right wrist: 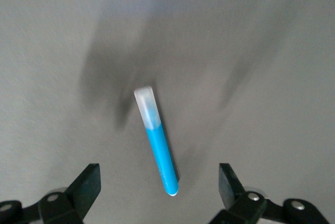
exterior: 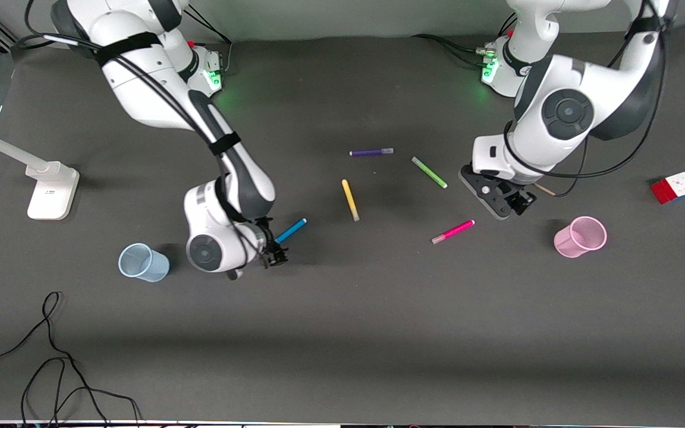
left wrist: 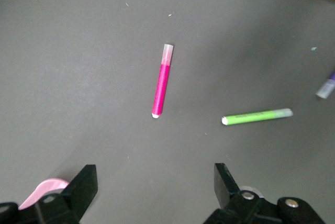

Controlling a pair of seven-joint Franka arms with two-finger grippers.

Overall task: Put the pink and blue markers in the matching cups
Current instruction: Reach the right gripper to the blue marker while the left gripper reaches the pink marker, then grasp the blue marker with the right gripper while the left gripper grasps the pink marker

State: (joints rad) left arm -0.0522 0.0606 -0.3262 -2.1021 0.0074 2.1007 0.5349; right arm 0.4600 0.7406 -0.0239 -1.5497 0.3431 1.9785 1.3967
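Next, my right gripper picks up the blue marker by its coloured end so its translucent cap leads into the pale blue cup.
The blue marker lies on the table; in the right wrist view its coloured end sits between my right gripper's open fingers. My right gripper is low over that end and holds nothing. The pale blue cup stands beside it, toward the right arm's end. The pink marker lies flat, nearer to the front camera than my left gripper, which is open, empty and clear of it. The pale pink cup stands toward the left arm's end.
A purple pen, a green pen and a yellow pen lie mid-table. A colour cube sits at the left arm's end, a white stand at the right arm's end. Black cables trail near the front edge.
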